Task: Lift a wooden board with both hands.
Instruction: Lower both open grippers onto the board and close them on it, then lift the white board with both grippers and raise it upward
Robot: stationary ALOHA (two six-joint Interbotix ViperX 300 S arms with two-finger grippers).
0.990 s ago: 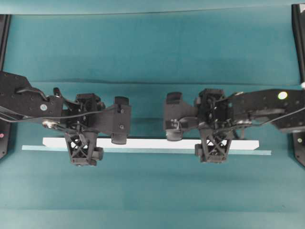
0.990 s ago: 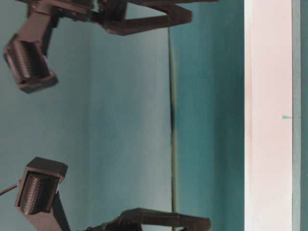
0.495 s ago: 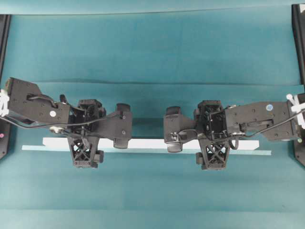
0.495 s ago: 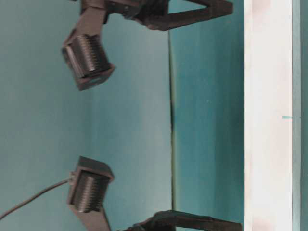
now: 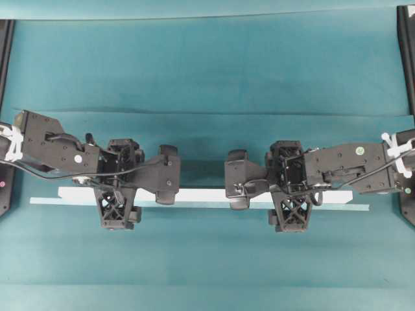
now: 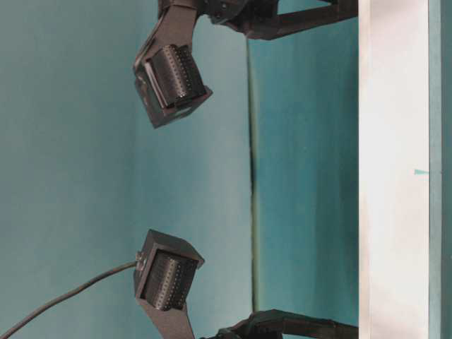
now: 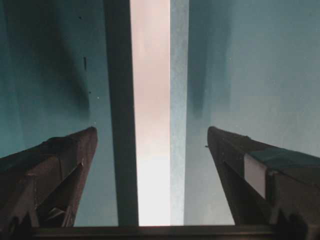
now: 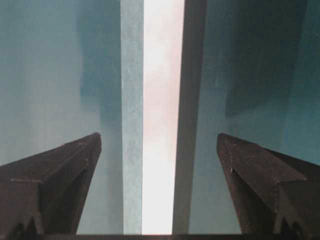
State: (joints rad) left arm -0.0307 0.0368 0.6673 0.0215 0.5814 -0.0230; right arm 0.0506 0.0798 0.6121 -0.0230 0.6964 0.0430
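Note:
My right gripper needs to close now, as its fingertips reach down beside the white board's long edges and would hold it by closing on the board [image 5: 202, 194].
The wooden board [image 5: 202, 194] is a long white plank lying flat across the teal cloth, and it shows as a white band in the table-level view [image 6: 393, 176]. My left gripper [image 5: 118, 186] is open and points down, with its fingers astride the board. In the left wrist view the board [image 7: 150, 100] runs between the spread fingers of the left gripper [image 7: 151, 130]. My right gripper [image 5: 288, 188] is open astride the board's right part, and the right wrist view shows the board [image 8: 162, 100] between the fingers of the right gripper [image 8: 158, 135]. Neither gripper touches the board.
A thin pale teal strip [image 5: 45, 201] lies along the board's near edge, a little longer than the board. The cloth has a crease [image 5: 207, 111] behind the arms. Black frame posts [image 5: 406, 52] stand at the side edges. A cable [image 6: 63, 304] trails from one arm.
Both arms have come down toward the board, keeping their grippers open over it. In the table-level view the two ribbed wrist blocks have moved closer to the table. The board has not moved.

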